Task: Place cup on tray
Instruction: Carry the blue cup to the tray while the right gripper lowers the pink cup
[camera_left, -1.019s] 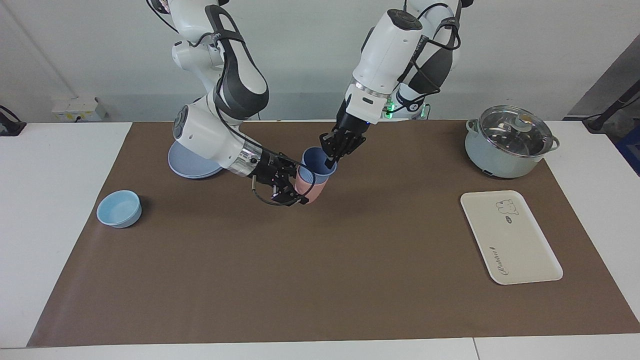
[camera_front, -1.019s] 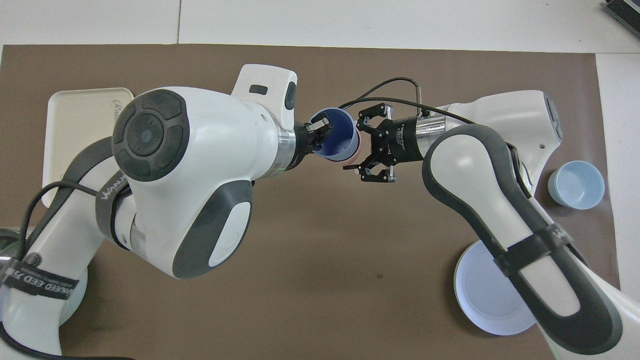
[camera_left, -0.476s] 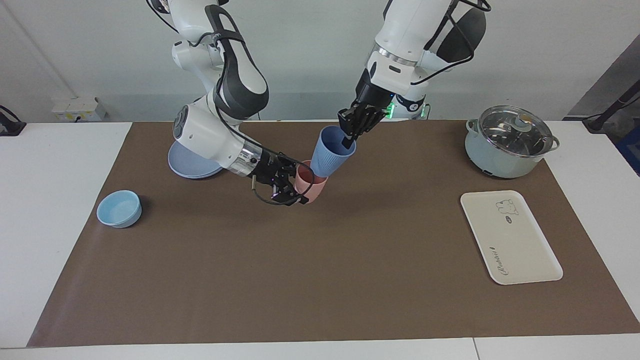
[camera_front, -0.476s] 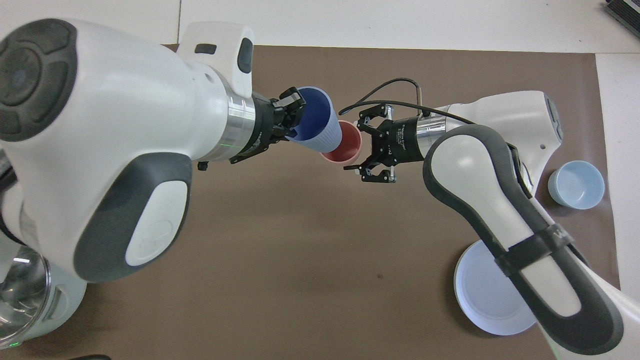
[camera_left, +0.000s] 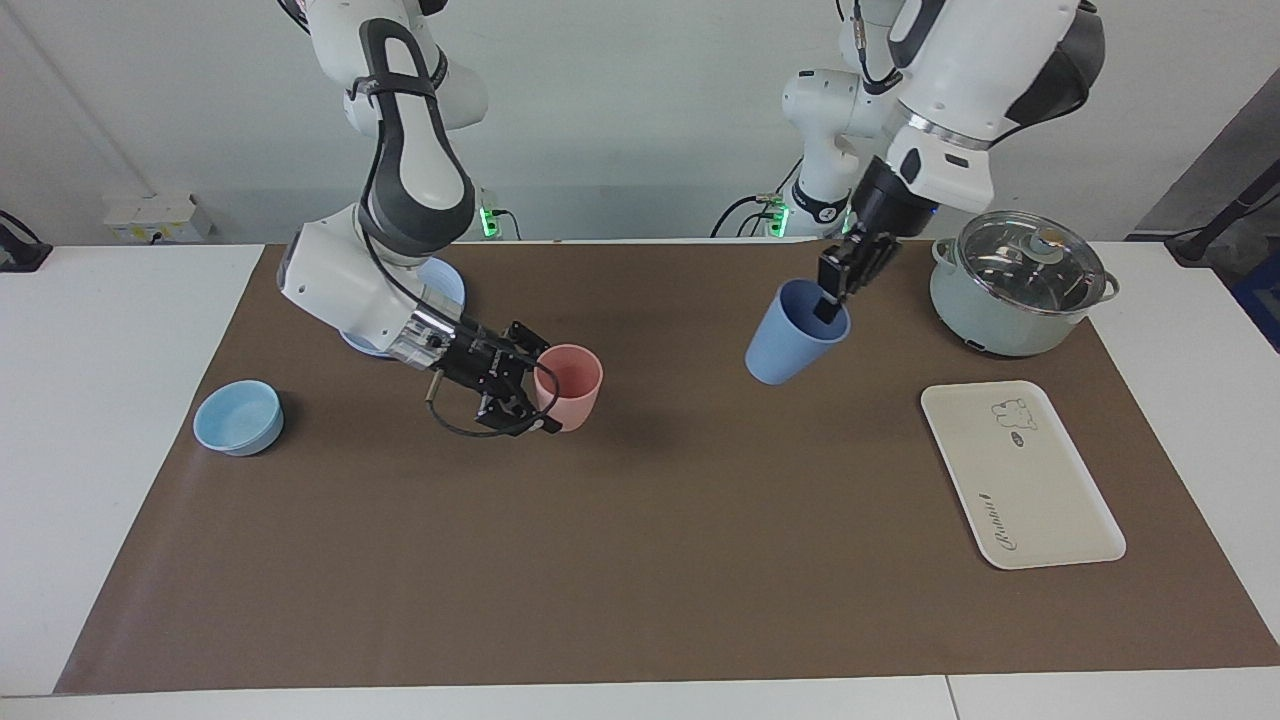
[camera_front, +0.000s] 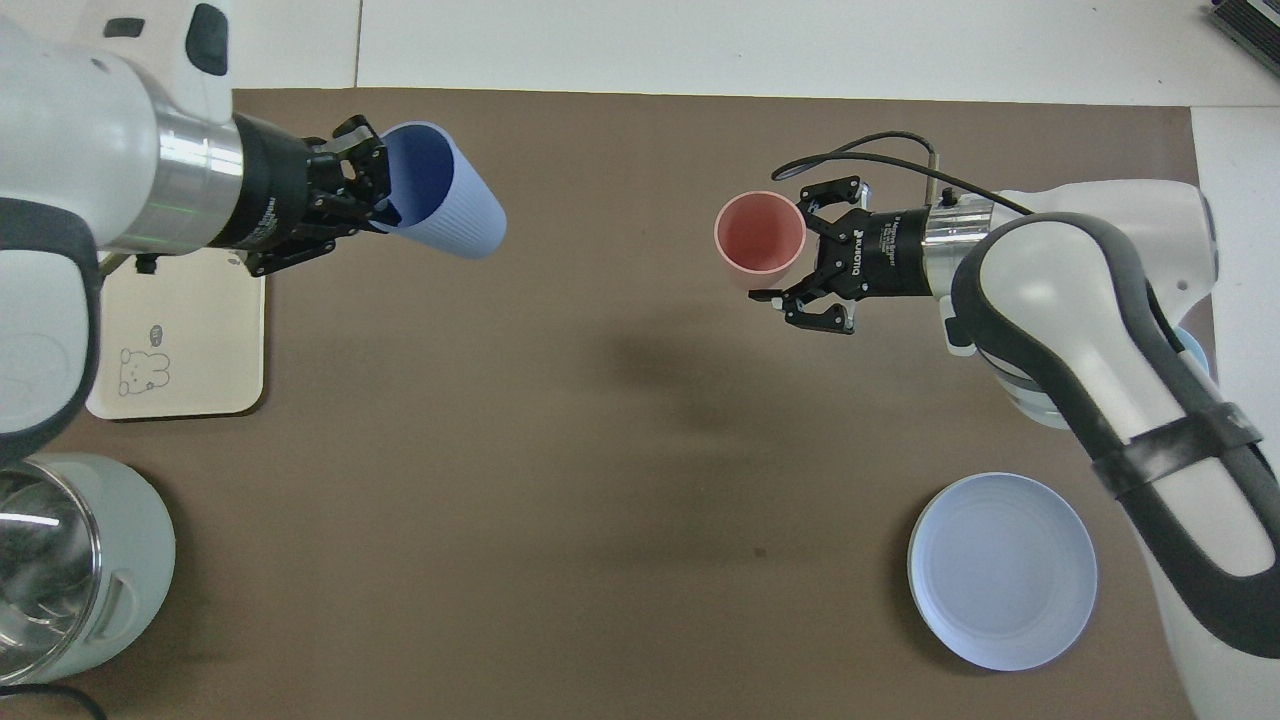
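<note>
My right gripper is to lower the salmon-pink tumbler (camera_front: 759, 193) next, so that it can place the salmon-pink tumbler on the table near the light-blue bowl.
My left gripper (camera_left: 836, 288) is shut on the rim of the periwinkle-blue cup (camera_left: 793, 338), with one finger inside it. It holds the cup tilted in the air over the brown mat, between the pink tumbler and the tray. In the overhead view the left gripper (camera_front: 372, 193) and the cup (camera_front: 445, 200) are beside the tray's edge. The cream tray (camera_left: 1025, 490) lies flat at the left arm's end; in the overhead view the tray (camera_front: 200, 340) is partly hidden by my left arm. My right gripper (camera_left: 520, 388) is holding the upright salmon-pink tumbler (camera_left: 570, 385) above the mat, which also shows in the overhead view (camera_front: 760, 232).
A pale green pot with a glass lid (camera_left: 1018, 282) stands nearer to the robots than the tray. A round blue plate (camera_front: 1000, 570) lies near the right arm's base. A light-blue low bowl (camera_left: 238, 416) sits at the right arm's end of the mat.
My left gripper pulled the blue cup out of the pink tumbler, lifted it and carried it toward the tray. My right arm shifted toward its own end, and the pink tumbler is now held upright.
</note>
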